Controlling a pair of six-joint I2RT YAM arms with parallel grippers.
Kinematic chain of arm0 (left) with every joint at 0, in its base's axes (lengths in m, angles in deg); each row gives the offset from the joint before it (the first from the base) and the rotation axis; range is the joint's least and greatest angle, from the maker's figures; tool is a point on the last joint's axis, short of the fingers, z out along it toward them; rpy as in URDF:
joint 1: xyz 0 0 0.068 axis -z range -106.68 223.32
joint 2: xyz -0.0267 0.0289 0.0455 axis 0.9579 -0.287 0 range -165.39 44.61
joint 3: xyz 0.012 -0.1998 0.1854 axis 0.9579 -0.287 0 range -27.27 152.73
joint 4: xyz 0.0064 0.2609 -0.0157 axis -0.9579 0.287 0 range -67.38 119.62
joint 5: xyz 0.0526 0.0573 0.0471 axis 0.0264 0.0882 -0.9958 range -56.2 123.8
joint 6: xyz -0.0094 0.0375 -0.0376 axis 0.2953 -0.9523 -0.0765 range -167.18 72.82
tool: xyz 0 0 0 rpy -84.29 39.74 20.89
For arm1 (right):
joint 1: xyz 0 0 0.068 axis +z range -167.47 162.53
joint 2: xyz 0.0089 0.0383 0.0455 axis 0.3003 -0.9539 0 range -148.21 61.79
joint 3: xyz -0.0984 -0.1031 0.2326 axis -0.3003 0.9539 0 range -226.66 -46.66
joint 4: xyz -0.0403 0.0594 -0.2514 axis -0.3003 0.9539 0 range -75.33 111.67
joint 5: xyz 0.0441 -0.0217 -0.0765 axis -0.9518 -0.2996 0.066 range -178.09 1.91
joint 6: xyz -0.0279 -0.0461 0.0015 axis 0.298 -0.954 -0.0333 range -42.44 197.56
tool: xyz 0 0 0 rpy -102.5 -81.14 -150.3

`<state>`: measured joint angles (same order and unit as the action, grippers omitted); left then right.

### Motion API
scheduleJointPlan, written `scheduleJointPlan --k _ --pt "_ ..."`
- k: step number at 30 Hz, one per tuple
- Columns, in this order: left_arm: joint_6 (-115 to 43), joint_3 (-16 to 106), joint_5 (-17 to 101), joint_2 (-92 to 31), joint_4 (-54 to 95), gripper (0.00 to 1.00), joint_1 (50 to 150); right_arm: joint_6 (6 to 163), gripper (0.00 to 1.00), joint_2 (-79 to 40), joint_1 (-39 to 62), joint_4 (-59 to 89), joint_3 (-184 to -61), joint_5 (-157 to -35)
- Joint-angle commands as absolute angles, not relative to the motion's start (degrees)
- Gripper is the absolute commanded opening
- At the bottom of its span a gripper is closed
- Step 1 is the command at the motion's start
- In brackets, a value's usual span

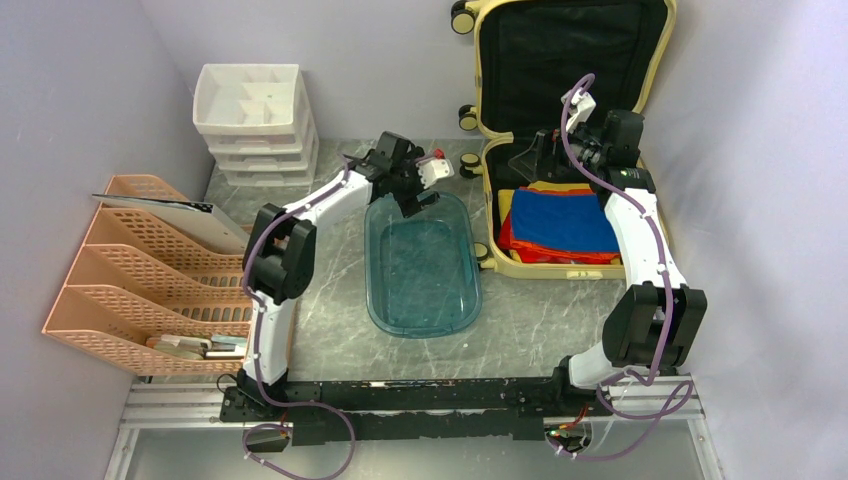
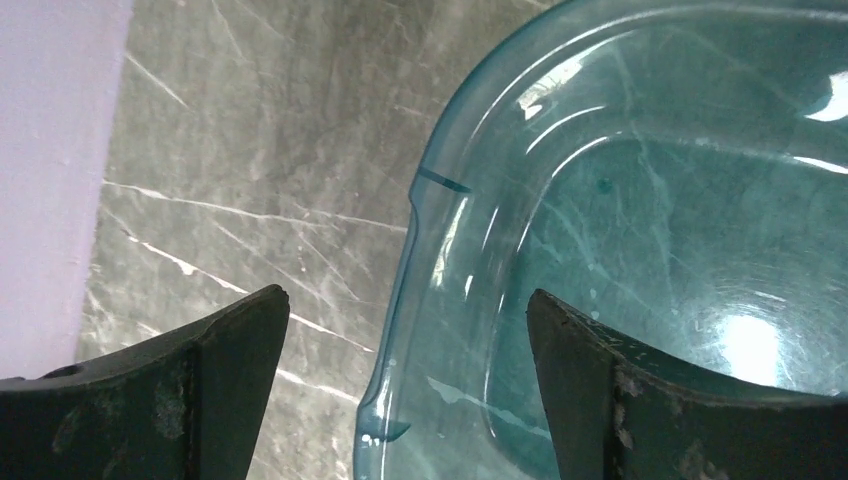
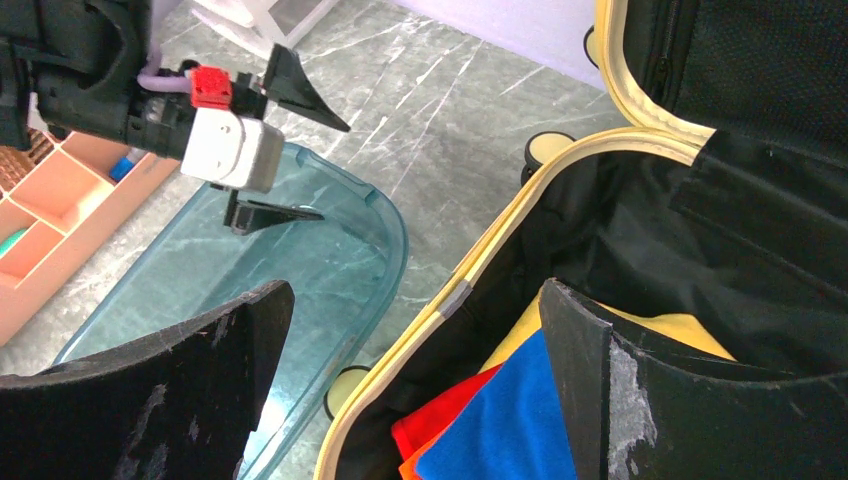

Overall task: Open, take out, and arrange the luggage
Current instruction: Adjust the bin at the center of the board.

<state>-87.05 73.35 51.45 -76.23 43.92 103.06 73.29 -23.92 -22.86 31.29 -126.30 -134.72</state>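
I will next use my left gripper to swing the teal tray crosswise, and I will grab it by its far short rim with one finger inside.
The luggage, a pale yellow hard-shell suitcase, lies open at the back right with its black-lined lid leaning on the wall. Folded cloths fill its base: a blue one on top, with red and yellow under it. My right gripper hovers open over the suitcase's left rim, nothing between its fingers; in the top view it is at the luggage's far left. My left gripper is open and straddles the far rim of the teal tray, holding nothing.
The teal tray lies mid-table beside the suitcase and holds nothing. A white drawer unit stands at the back left. A peach file rack lines the left side. Walls close in on the back and both sides.
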Motion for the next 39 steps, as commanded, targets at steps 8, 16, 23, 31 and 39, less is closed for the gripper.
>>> scheduleJointPlan --k 8,16,23,31,39 --pt "-86.99 76.33 48.2 -80.83 44.04 0.75 103.19 72.55 1.0 -22.85 -22.75 29.44 -126.2 -135.72" --pt "-87.22 71.0 44.29 -77.07 42.28 0.44 102.88 72.6 1.0 -22.85 -22.83 29.48 -126.2 -135.99" --pt "-85.92 65.78 40.19 -72.3 42.43 0.32 100.41 72.79 1.0 -22.67 -22.82 29.34 -126.11 -136.25" --pt "-82.14 59.29 32.39 -65.31 43.44 0.26 94.74 73.03 1.0 -22.71 -22.84 29.19 -126.03 -136.34" --pt "-71.7 58.34 24.32 -64.32 45.29 0.25 89.19 73.78 1.0 -23.3 -22.83 28.82 -126.0 -136.93"
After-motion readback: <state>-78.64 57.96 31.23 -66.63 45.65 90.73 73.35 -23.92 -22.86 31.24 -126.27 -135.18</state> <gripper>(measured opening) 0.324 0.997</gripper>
